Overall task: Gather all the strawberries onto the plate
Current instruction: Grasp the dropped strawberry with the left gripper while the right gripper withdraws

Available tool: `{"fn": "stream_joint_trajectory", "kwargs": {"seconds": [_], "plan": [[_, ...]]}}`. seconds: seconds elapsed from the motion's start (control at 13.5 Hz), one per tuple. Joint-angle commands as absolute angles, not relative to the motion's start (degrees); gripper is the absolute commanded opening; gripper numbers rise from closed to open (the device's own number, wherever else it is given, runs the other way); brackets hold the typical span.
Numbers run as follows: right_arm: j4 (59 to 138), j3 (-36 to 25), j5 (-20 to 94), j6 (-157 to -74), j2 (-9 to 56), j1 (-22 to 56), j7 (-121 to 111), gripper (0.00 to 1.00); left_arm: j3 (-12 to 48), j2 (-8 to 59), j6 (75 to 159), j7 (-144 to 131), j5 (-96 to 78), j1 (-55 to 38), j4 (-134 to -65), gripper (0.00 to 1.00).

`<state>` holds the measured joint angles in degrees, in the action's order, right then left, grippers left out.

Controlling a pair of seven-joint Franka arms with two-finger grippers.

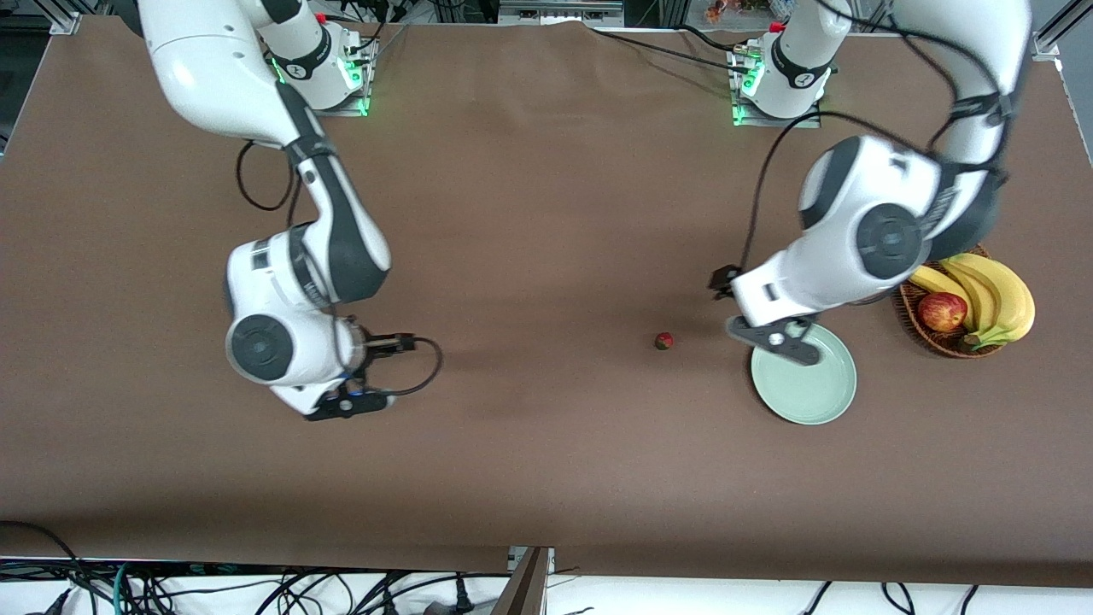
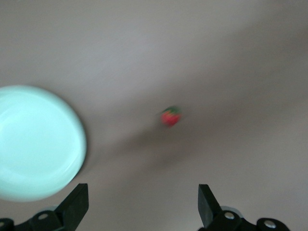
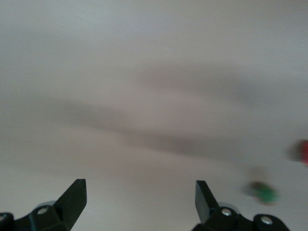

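Note:
My right gripper grabs the strawberry by its green cap and red body (image 3: 266, 193) next, to collect it.
One strawberry (image 1: 663, 342), small and red with a green cap, lies on the brown table beside the pale mint-green plate (image 1: 811, 389), toward the right arm's end from it. The plate's visible surface is bare. My left gripper (image 1: 773, 339) hangs open and empty over the plate's rim. In the left wrist view (image 2: 142, 207) the strawberry (image 2: 171, 116) and the plate (image 2: 33, 142) both show ahead of the jaws. My right gripper (image 1: 346, 403) is open and empty (image 3: 139, 204) over bare table. A small red blur (image 3: 304, 151) and a green one (image 3: 263, 192) show there; I cannot tell what they are.
A brown wicker basket (image 1: 918, 329) with bananas (image 1: 995, 299) and a red apple (image 1: 942, 312) stands beside the plate at the left arm's end of the table. The right arm's wrist and cable cover the table beneath them.

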<state>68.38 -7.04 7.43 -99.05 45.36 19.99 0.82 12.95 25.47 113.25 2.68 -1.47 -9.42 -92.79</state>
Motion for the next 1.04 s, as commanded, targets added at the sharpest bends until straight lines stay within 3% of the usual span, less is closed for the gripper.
{"fn": "stream_joint_trajectory", "kwargs": {"seconds": [0.0, 0.15, 0.44, 0.59, 0.81, 0.96], "plan": [[77.93, -11.5, 8.0, -99.58, 41.93, 20.22, -4.56, 1.0, 12.48, 29.87, 120.38, 3.6, -1.76, -12.3, -92.72, 1.0], [83.38, -12.56, 8.09, -101.5, 40.44, 19.52, -6.06, 1.0, 12.57, 30.23, 126.27, 3.87, 1.56, -12.39, -96.4, 1.0], [99.11, -15.73, 8.09, -115.63, 36.39, 19.34, -13.87, 1.0, 12.66, 31.81, 141.54, 3.87, 3.78, -13.01, -105.36, 1.0], [101.59, -16.08, 8.17, -118.03, 35.69, 19.34, -14.59, 1.0, 12.66, 32.96, 148.95, 3.87, 3.87, -13.45, -109.06, 1.0], [103.87, -16.08, 8.26, -120.83, 35.42, 19.25, -14.59, 1.0, 12.57, 34.45, 149.59, 3.95, 3.95, -13.19, -109.51, 1.0], [104.94, -16.08, 8.26, -122.43, 35.42, 19.16, -14.76, 0.92, 12.57, 35.85, 151.94, 4.13, 4.04, -13.27, -109.42, 1.0]]}}
